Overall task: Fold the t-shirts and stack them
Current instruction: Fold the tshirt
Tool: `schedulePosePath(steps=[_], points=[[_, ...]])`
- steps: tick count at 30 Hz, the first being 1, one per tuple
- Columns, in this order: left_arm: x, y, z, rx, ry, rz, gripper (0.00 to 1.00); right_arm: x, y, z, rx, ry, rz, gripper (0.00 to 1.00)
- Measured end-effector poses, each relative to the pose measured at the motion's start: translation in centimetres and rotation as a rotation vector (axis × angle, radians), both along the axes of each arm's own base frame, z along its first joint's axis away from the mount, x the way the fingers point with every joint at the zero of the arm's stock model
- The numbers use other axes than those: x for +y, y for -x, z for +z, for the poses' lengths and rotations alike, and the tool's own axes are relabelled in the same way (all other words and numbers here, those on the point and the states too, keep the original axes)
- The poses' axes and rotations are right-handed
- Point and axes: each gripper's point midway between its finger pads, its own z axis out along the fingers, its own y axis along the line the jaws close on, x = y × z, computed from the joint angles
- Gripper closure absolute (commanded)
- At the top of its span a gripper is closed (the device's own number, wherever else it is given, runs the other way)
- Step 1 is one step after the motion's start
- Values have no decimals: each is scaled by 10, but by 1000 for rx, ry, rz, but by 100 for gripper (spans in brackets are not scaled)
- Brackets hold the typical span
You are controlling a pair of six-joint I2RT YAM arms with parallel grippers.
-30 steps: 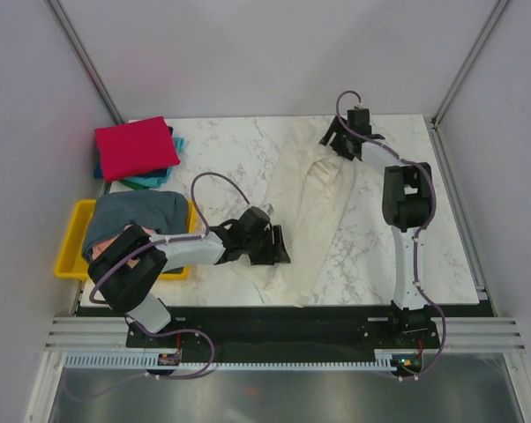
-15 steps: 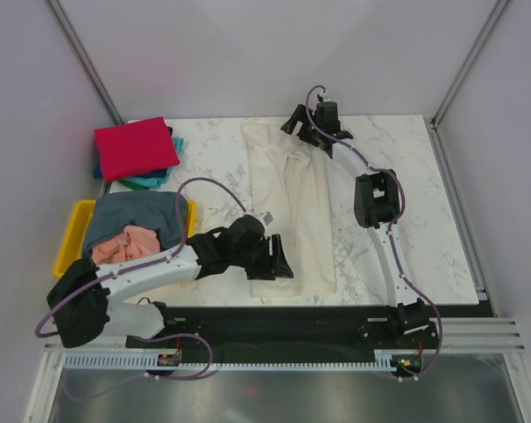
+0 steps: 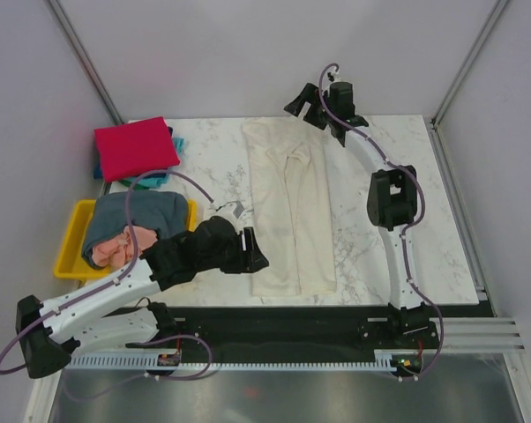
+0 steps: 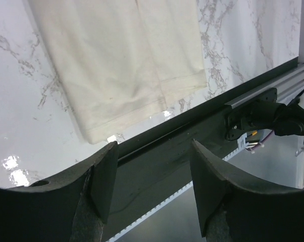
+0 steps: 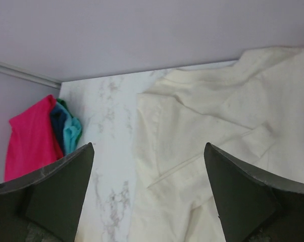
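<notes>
My right gripper should next grab the cream-white t-shirt by the hem corner farther from the tray, to fold its hem toward the collar.
The cream-white t-shirt (image 3: 287, 207) lies folded lengthwise in a long strip down the middle of the table; its hem shows in the left wrist view (image 4: 127, 65) and its collar end in the right wrist view (image 5: 217, 131). My left gripper (image 3: 258, 256) is open and empty, just left of the hem. My right gripper (image 3: 302, 104) is open and empty, raised above the collar end. A folded red t-shirt (image 3: 135, 147) lies on the teal one (image 3: 151, 181) at the back left. The slate grey-blue t-shirt (image 3: 138, 216) and the salmon pink one (image 3: 115, 247) lie in the yellow tray.
The yellow tray (image 3: 71, 251) stands at the left edge of the table. The black front rail (image 3: 318, 319) runs along the near edge. Grey walls close in the back and both sides.
Both grippers have let go of the cream-white t-shirt, which now lies flat as a straight strip. My left gripper drew back to the left; my right gripper rose at the far end.
</notes>
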Motion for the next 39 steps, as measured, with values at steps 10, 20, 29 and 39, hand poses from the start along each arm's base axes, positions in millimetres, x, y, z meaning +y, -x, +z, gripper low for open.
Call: schedulePosePath(steps=[10, 20, 29, 39], points=[[37, 6, -41, -15, -88, 59, 36, -79, 187, 152, -120, 59, -74, 2], [51, 22, -124, 103, -170, 88, 37, -93, 428, -81, 470, 282, -9, 4], [37, 23, -142, 153, -124, 114, 38, -93, 501, -119, 538, 283, 18, 9], [21, 19, -142, 151, -44, 133, 43, -67, 519, -125, 517, 197, 70, 45]])
